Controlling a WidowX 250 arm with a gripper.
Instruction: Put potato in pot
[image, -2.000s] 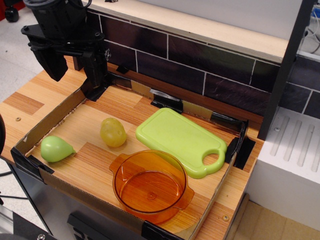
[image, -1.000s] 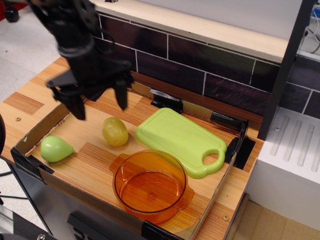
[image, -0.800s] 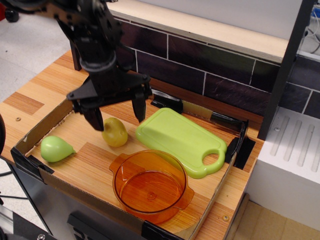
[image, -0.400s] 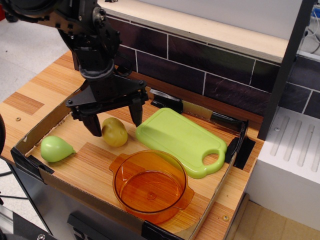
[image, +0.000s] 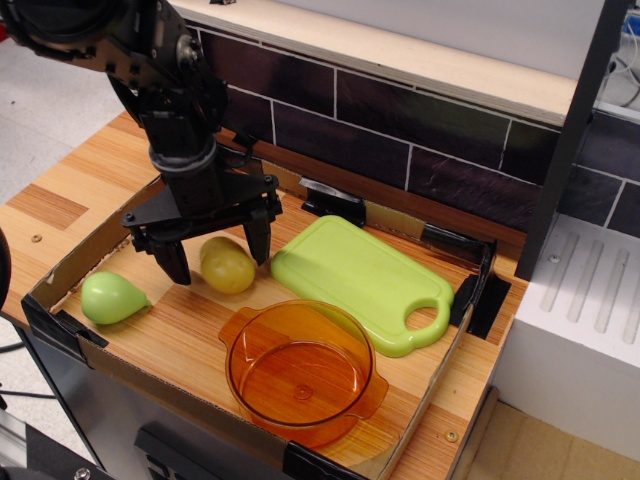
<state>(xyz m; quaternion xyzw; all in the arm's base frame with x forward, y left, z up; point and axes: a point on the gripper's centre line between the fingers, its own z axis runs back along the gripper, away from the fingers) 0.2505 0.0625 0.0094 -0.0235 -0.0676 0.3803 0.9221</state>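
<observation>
I should take hold of the potato around its rounded middle (image: 227, 265) with my gripper next, so that I can get it into the orange pot (image: 302, 370).
The pale yellow-green potato (image: 229, 267) lies on the wooden tray floor, left of middle. My black gripper (image: 216, 255) is open and lowered over it, one finger (image: 177, 262) to its left and the other (image: 258, 237) to its upper right, straddling it. I cannot tell whether the fingers touch the potato. The transparent orange pot (image: 302, 370) stands empty at the front of the tray, just right of and below the potato.
A brighter green pear-shaped toy (image: 112, 297) lies at the tray's left end. A lime-green cutting board (image: 362, 282) lies behind the pot. Low cardboard walls (image: 88, 247) ring the tray. A dark tiled wall (image: 400, 140) stands behind.
The gripper came from the back left corner, swung right and down, and now straddles the potato with open fingers. The potato, pot and other things have not moved.
</observation>
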